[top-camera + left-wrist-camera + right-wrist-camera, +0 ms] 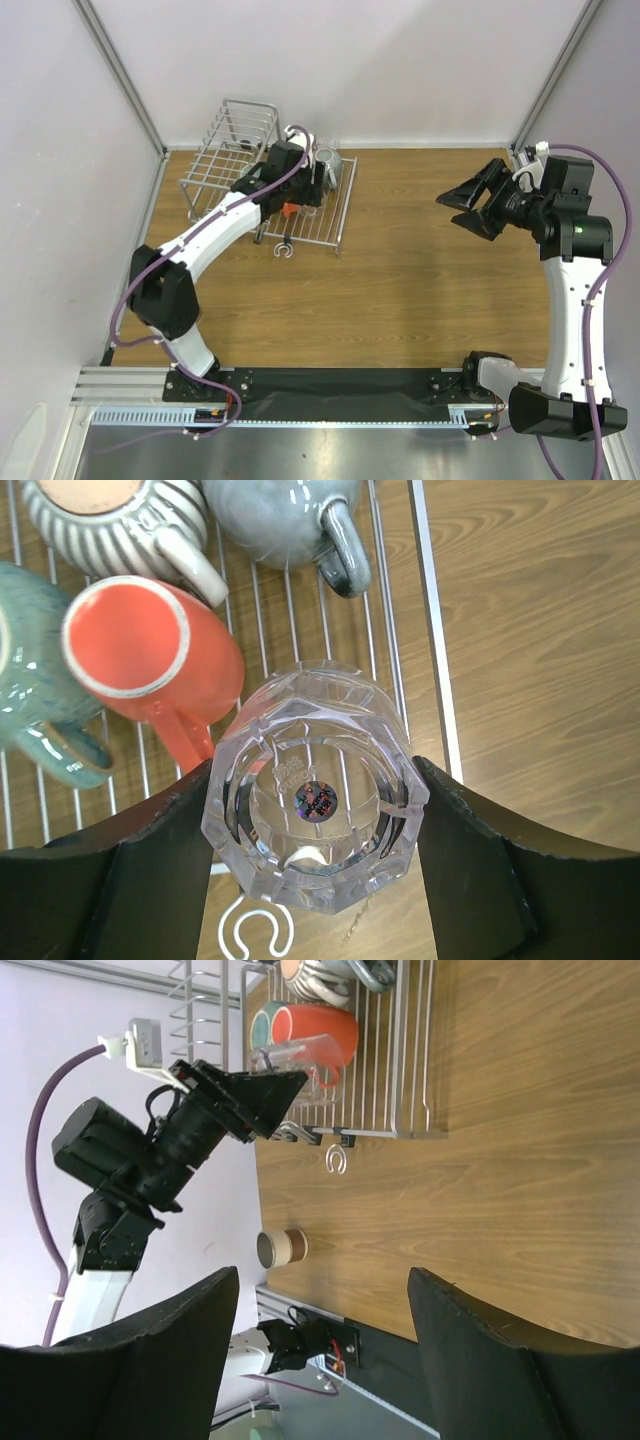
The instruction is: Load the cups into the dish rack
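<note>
The glass would drop if my left gripper released it now above the rack's near edge. My left gripper needs to keep holding the glass, lower it about 8 cm and move it about 6 cm outward to the free wires beside the grey mug before letting go.
My left gripper is shut on a clear faceted glass, one finger on each side, held bottom-up over the near edge of the silver wire dish rack. On the rack's grid lie an orange-red mug, a teal mug, a ribbed grey-white mug and a grey mug. In the top view the left gripper is over the rack. My right gripper is open and empty, raised at the table's right side. A cream-beige cup stands upright near the table's left edge.
A small white hook-shaped piece lies on the wooden table just in front of the rack. The rack's raised upright slots stand at the back left. White walls enclose the table on three sides.
</note>
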Available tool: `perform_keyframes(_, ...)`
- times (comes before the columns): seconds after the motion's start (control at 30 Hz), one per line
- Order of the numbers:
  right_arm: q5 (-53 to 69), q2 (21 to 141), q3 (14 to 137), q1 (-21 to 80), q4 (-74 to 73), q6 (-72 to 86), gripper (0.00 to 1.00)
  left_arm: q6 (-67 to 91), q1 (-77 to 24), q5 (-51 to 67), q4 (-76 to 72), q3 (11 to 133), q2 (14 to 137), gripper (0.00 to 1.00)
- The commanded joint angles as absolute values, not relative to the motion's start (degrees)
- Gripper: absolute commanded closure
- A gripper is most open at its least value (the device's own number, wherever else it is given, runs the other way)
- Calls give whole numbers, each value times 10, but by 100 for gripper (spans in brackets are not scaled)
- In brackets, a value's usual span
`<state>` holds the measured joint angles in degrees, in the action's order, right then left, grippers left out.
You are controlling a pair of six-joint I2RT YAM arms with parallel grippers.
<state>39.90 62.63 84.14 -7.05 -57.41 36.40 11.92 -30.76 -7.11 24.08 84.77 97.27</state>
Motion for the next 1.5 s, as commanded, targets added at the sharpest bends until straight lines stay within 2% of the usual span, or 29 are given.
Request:
perform_keyframes(0.0, 395, 613, 856, -74, -593, 365, 26, 100, -316, -81, 184, 845, 983, 100)
perform_keyframes(0.37, 390, 590, 831, -81, -611, 366, 25, 98, -318, -97, 156, 846, 1041, 100)
perform_keyframes(0.67, 385, 592, 823, -82, -618, 363, 25, 79, -319, -127, 190, 907, 1104, 100)
perform_keyframes(0.73, 386, 593, 823, -83, -620, 361, 26, 77, -319, -127, 184, 912, 1107, 98)
perform_keyframes(0.77, 385, 594, 824, -83, -619, 361, 26, 76, -319, -124, 182, 914, 1109, 91)
perform_keyframes(0.87, 384, 597, 825, -83, -618, 361, 26, 79, -319, -122, 189, 935, 1125, 89)
perform_keyframes(0.97, 385, 599, 827, -83, -617, 360, 26, 78, -318, -119, 200, 960, 1143, 93)
perform_keyframes(1.3, 383, 600, 827, -84, -618, 359, 26, 84, -303, -116, 223, 1004, 1181, 94)
perform_keyframes(1.4, 383, 600, 824, -84, -618, 359, 26, 86, -296, -110, 224, 1006, 1183, 90)
perform_keyframes(1.43, 384, 600, 824, -84, -618, 361, 26, 87, -294, -109, 226, 1007, 1183, 78)
perform_keyframes(1.47, 384, 601, 824, -84, -617, 360, 26, 87, -294, -106, 228, 1006, 1184, 74)
